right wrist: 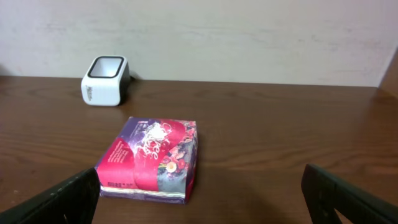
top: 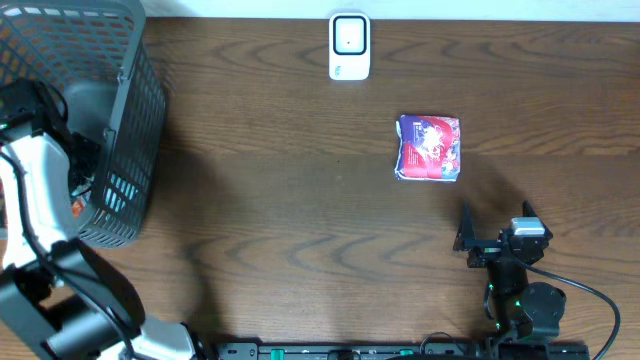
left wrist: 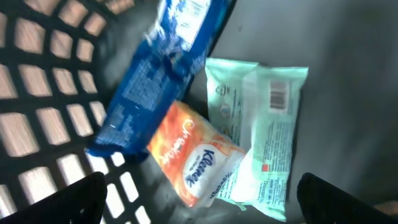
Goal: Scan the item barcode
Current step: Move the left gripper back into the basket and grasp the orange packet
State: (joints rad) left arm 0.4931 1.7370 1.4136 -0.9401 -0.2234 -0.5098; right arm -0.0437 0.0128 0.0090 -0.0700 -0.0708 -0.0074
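Note:
The left gripper grabs the orange Kleenex tissue pack [left wrist: 193, 155] in a tight, narrow pinch near the Kleenex logo next, leaving its bottom uncovered to scan the barcode.
My left gripper [left wrist: 207, 202] hangs open inside the grey mesh basket [top: 120, 60], over an orange Kleenex tissue pack [left wrist: 193, 155]. A mint-green wipes pack [left wrist: 267, 124] with a barcode on it lies to the right, and a blue packet [left wrist: 149, 93] lies up left. Nothing sits between the fingers. A red and purple packet [top: 430, 147] lies on the table ahead of my open, empty right gripper [right wrist: 205, 202], slightly to its left. The white barcode scanner [top: 349, 45] stands at the table's far edge.
The basket takes up the table's far left corner, and my left arm [top: 35, 175] reaches over its rim. The right arm's base [top: 525, 300] sits at the near right edge. A pale wall [right wrist: 249, 31] rises behind the scanner.

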